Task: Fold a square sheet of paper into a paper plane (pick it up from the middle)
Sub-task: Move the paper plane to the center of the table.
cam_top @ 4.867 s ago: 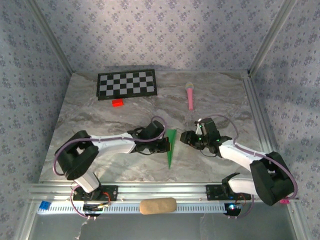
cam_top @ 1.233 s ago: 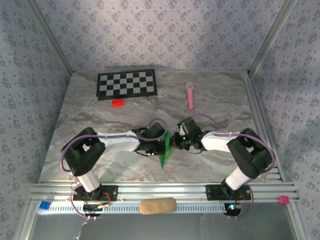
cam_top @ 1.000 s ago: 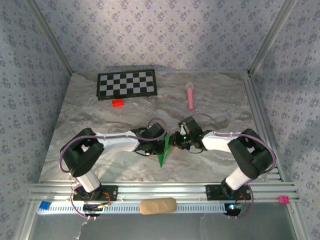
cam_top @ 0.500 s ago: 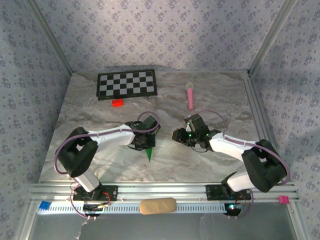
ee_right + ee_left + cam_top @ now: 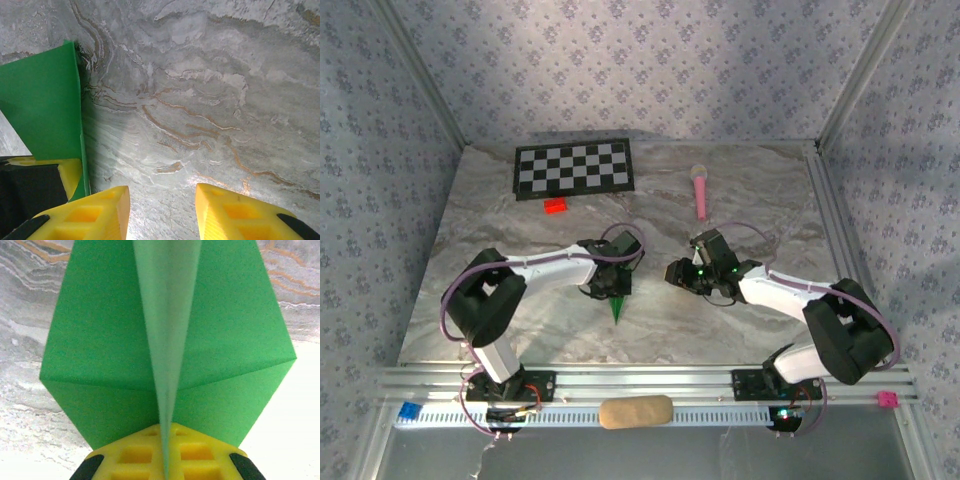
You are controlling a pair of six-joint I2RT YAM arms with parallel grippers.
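Note:
My left gripper opens now, since the paper plane's [image 5: 617,308] wings spread over flat marble and the paper plane would end on the marble.
The square sheet of paper is folded into a narrow green paper plane [image 5: 617,308] with a centre crease. It hangs point-down toward the table's front from my left gripper [image 5: 617,287]. In the left wrist view the plane's wings [image 5: 100,340] spread to both sides, and the crease runs down into my left gripper [image 5: 167,432], whose yellow fingers are shut on it. My right gripper [image 5: 673,272] stands a little to the right, apart from the paper. In the right wrist view that gripper [image 5: 160,200] is open over bare marble, with the green paper [image 5: 45,105] at the left edge.
A checkerboard [image 5: 573,168] and a small red block [image 5: 556,206] lie at the back left. A pink microphone toy [image 5: 701,190] lies at the back right. A tan oblong object [image 5: 636,411] rests on the front rail.
The right gripper has let go of the paper, opened and drawn back to the right. The left gripper has carried the plane to the left, away from it.

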